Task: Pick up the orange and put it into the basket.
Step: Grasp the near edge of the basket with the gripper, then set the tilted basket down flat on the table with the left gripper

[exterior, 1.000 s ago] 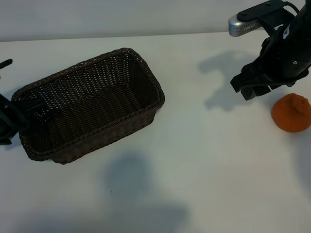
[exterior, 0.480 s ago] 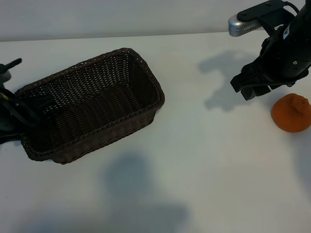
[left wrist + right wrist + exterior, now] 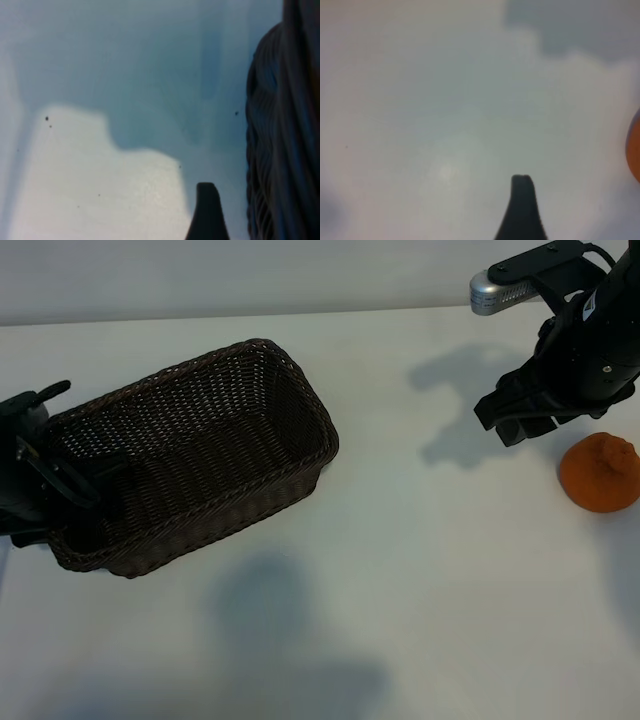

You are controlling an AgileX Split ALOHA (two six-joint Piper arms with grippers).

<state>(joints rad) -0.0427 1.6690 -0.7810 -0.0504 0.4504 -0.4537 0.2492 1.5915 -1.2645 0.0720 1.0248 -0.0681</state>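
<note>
My left gripper's finger reaches down beside the woven basket's side, over the white table, so my left gripper closes on the basket next.
The orange lies on the white table at the far right, and a sliver of the orange shows at the rim of the right wrist view. My right gripper hangs open just up and to the left of it, apart from it, holding nothing; one dark finger shows over bare table. The dark brown wicker basket stands left of centre with nothing in it. My left gripper is open at the basket's left end. Its finger sits beside the woven basket wall.
The white table stretches between the basket and the orange. A pale wall runs along the table's far edge. The right arm's silver-capped link stands above the table at the upper right.
My left gripper has moved right, up against the basket's left end. The right gripper, the orange and the basket have stayed put.
</note>
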